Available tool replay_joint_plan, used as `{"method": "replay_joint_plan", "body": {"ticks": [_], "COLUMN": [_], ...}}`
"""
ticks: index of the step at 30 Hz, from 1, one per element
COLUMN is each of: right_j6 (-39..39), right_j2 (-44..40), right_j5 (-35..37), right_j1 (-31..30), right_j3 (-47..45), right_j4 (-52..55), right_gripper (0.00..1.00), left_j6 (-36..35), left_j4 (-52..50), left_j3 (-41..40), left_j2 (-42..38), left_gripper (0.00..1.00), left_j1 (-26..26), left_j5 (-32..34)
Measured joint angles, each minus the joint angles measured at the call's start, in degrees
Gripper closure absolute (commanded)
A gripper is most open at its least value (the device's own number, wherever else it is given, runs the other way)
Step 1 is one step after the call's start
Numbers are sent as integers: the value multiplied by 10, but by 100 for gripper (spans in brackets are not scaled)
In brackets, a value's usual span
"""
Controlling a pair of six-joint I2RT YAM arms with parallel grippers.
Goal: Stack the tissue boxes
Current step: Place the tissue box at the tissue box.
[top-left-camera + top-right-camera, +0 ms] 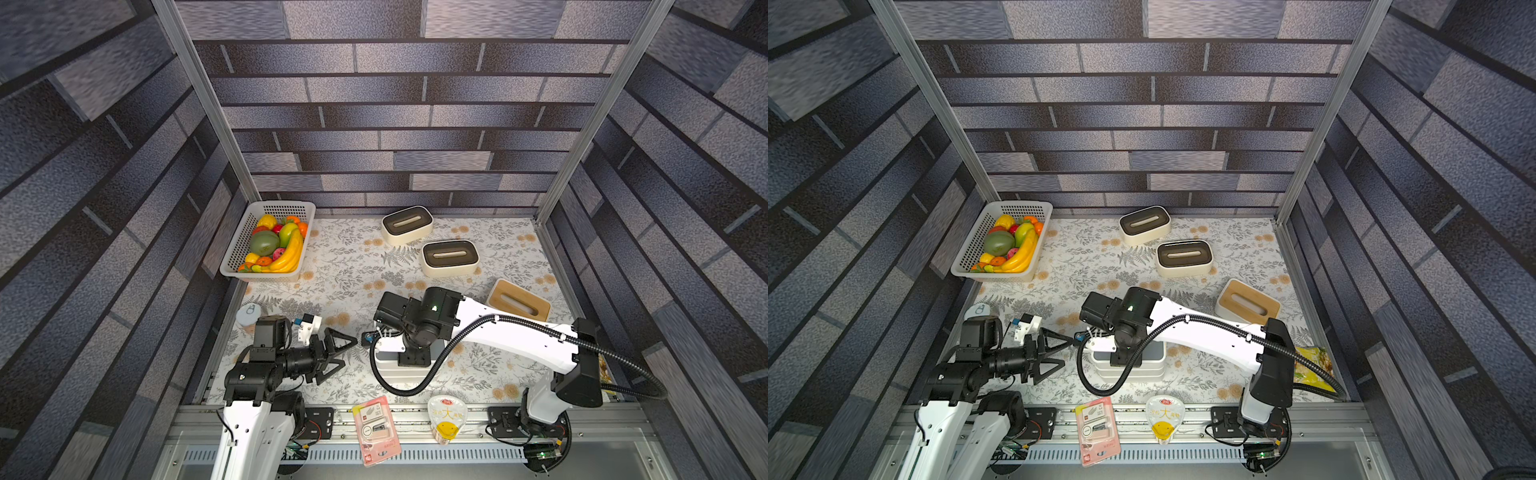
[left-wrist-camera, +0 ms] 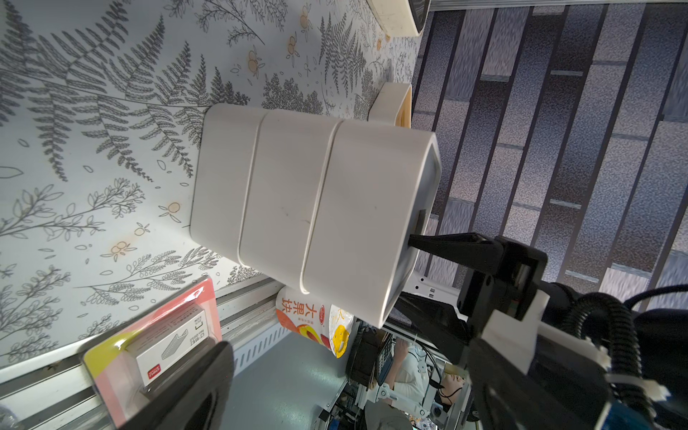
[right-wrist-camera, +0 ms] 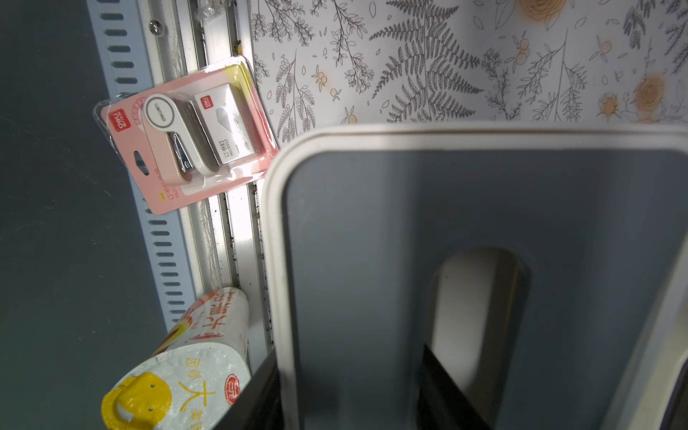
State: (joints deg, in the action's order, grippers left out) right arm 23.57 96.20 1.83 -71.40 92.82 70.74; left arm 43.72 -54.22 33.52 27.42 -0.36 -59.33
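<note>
The top box sits flush on the box below, its sides even with the stack [image 1: 386,368], so it is time for my right gripper to open now.
Three white tissue boxes form a stack [image 1: 386,368] [image 1: 1129,372] [image 2: 298,201] near the table's front middle. The top one has a slate-grey lid [image 3: 372,242]. My right gripper [image 3: 350,353] [image 2: 413,275] points down and is shut on that top box, with one finger in the lid slot and the other outside the rim. To the left, my left gripper [image 1: 350,352] [image 1: 1067,351] stands open and apart from the stack, pointing at it. Two cream boxes with dark brown lids [image 1: 407,224] [image 1: 450,257] and a wood-lidded box [image 1: 517,300] lie singly at the back right.
A white basket [image 1: 232,266] of fruit stands at the back left. On the front rail lie a pink stapler pack [image 1: 376,430] and a jelly cup [image 1: 446,417]. A yellow snack bag [image 1: 1312,370] lies at the right edge, and a small round tin [image 1: 248,313] at the left.
</note>
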Motion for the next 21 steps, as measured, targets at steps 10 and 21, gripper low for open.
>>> {"method": "replay_joint_plan", "body": {"ticks": [10,21], "right_j6": [0,5], "right_j2": [0,0], "right_j5": [0,-3], "right_j1": [0,0], "right_j3": [0,0], "right_j4": [-1,-1], "right_gripper": [45,41], "left_j6": [0,0], "left_j4": [0,1], "left_j3": [0,1], "left_j2": [0,6], "left_gripper": [0,0], "left_j1": [0,-1], "left_j5": [0,0]}}
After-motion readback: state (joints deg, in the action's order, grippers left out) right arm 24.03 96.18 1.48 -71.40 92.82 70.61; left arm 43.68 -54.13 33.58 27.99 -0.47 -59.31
